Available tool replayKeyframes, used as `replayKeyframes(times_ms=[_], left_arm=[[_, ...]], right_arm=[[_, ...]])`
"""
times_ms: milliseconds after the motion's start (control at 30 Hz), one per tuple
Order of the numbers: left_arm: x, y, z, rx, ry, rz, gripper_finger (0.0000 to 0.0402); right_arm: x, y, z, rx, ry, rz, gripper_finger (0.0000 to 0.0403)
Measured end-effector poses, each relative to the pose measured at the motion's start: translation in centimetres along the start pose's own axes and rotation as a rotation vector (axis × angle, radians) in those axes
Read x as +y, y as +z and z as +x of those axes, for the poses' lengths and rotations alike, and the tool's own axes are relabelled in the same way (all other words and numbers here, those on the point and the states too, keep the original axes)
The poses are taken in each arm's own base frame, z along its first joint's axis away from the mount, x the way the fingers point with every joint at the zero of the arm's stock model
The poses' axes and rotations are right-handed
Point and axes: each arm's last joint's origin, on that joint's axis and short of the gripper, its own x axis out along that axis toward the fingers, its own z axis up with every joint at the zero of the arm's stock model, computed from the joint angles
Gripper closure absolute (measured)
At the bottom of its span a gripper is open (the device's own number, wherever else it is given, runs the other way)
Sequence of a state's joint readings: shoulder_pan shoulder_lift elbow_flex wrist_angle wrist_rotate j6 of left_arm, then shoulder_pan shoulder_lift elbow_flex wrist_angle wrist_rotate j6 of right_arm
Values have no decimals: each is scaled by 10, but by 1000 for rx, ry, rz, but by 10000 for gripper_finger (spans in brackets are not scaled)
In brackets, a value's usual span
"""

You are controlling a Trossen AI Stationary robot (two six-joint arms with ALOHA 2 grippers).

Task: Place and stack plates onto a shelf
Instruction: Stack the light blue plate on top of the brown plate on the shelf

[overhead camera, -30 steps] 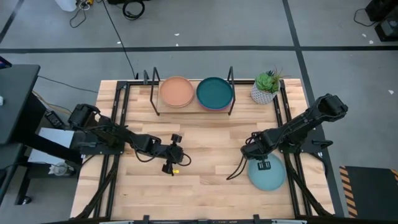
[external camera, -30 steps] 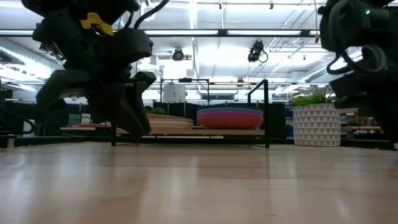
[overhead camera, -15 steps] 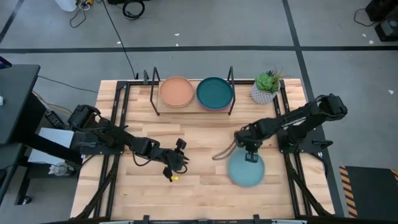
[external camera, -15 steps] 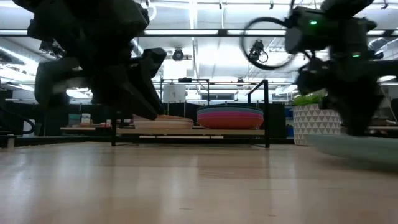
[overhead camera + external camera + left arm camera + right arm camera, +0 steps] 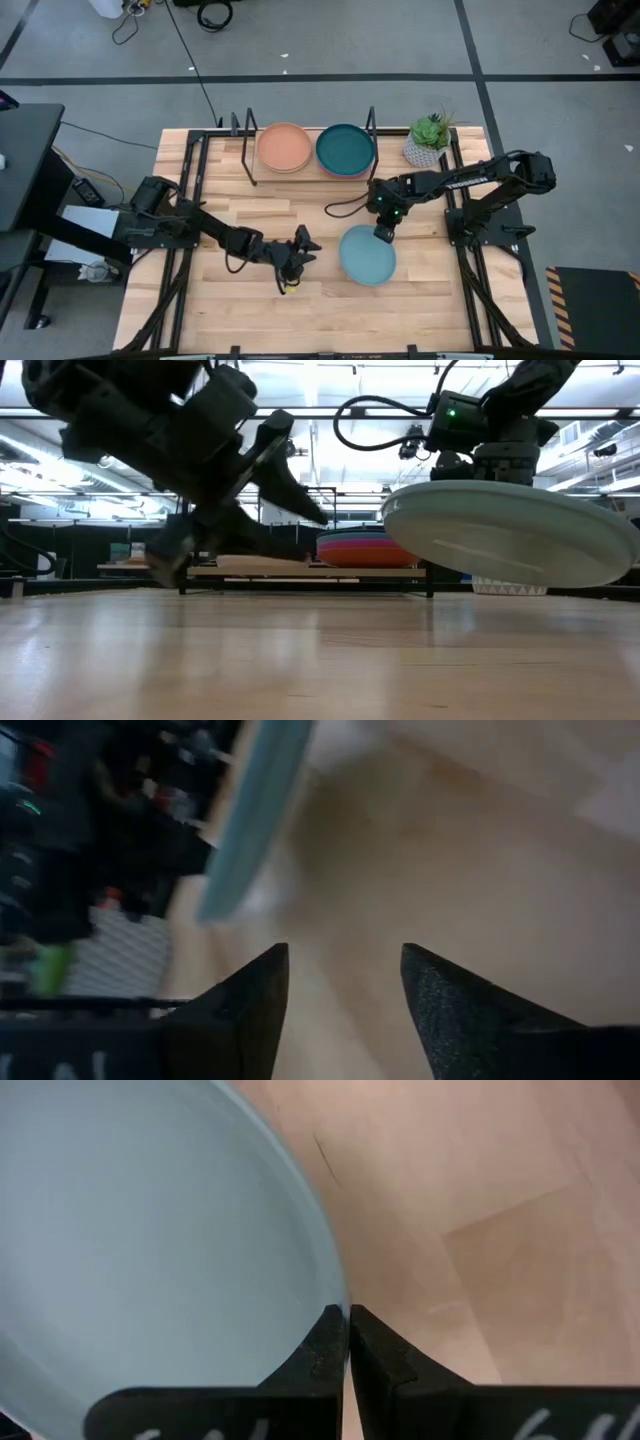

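Observation:
My left gripper grabs the plate by its rim (image 5: 342, 257) next, to stack the light blue plate onto the shelf (image 5: 310, 176).
A light blue plate (image 5: 367, 256) hangs above the tabletop right of centre, with my right gripper (image 5: 383, 233) shut on it. The low view shows this plate (image 5: 510, 532) tilted and off the wood. My left gripper (image 5: 305, 245) stands open just left of the plate, fingers pointing toward it, nothing between them. Its wrist view shows the plate (image 5: 255, 810) edge-on ahead of the gripper (image 5: 345, 982). On the shelf (image 5: 310, 176) at the far side rest an orange plate (image 5: 284, 147) on another one, and a dark teal plate (image 5: 345, 148) on a pink one. My right gripper pinches the light blue plate's rim (image 5: 338, 1295) between its two fingers, at the plate's far edge, one finger on each face. The fingers come slanting down from the far side. The plate is lifted clear and tilted, reaching out from the gripper toward the near edge.
A potted plant (image 5: 428, 140) in a white patterned pot stands at the far right, beside the shelf's right upright (image 5: 371, 130). Black frame rails (image 5: 190, 200) run along the table's left and right sides. Bare wood (image 5: 300, 310) lies near the front edge.
My right gripper has gone toward the table's left edge and a little toward the far edge, carrying the light blue plate from the near right; the plate is now lifted clear and tilted. My left gripper has gone toward the right, nearer the plate, and has opened.

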State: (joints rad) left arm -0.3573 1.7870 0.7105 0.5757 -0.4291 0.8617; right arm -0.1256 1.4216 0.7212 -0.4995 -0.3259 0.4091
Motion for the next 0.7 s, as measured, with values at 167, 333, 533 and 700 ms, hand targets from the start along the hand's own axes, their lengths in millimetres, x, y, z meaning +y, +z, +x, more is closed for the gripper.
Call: replayKeyframes(times_ms=[167,333,533,700], left_arm=[[8,-2,10,-37,100,57,189],[13,-7,18,-77,158,122,189],[24,-4,33,-106,204,218,189],[29,0,53,-112,181,263,189]], right_arm=[[-4,2,-1,-5,4,17,392],[-4,2,-2,-9,6,17,392],[-4,3,-2,-14,8,29,392],[-4,3,-2,-18,9,32,390]])
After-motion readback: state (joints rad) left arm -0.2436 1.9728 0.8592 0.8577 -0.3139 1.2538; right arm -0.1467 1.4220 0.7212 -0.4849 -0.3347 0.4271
